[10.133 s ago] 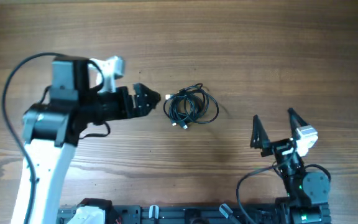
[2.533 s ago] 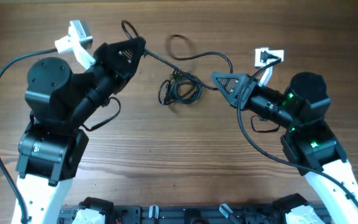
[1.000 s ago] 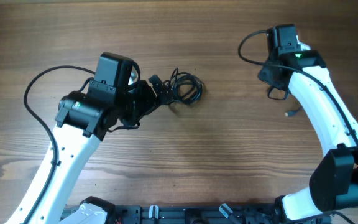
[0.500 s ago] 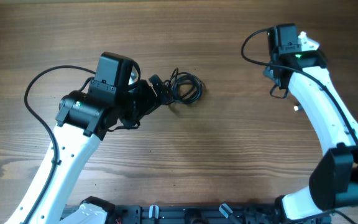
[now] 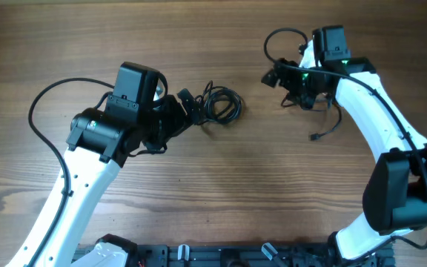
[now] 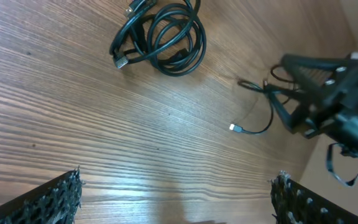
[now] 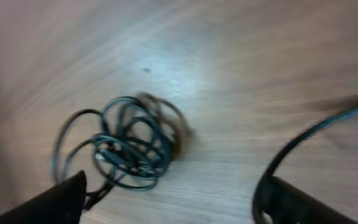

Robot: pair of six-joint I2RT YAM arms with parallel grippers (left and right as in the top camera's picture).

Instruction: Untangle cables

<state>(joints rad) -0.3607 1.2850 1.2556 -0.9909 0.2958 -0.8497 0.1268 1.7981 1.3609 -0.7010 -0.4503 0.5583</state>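
Observation:
My right gripper next needs to grab the loose black cable to the right of the bundle behind its plug (image 5: pixel 207 119) (image 7: pixel 112 155), leaving the plug end free for my left gripper to untangle.
A coiled bundle of thin black cables (image 5: pixel 222 104) lies on the wooden table; the left wrist view shows the bundle (image 6: pixel 162 38) with a silver plug at its left side. My left gripper (image 5: pixel 193 108) sits just left of it, open and empty, its fingertips (image 6: pixel 62 195) wide apart. One separate black cable (image 5: pixel 327 126) with a small light plug (image 6: pixel 234 127) hangs to the right, under my right arm. My right gripper (image 5: pixel 276 87) points left towards the bundle (image 7: pixel 126 149), its fingers (image 7: pixel 48 202) apart.
A thick black wire (image 5: pixel 280 37) loops off the right arm, and another (image 5: pixel 50 96) off the left arm. The separate cable (image 7: pixel 319 130) arcs across the right of the blurred right wrist view. The arm bases stand at the near table edge (image 5: pixel 221 256).
My right gripper is opening to let go of the separate cable, which still hangs from it. The right wrist has swung left towards the bundle. The left arm has stayed still.

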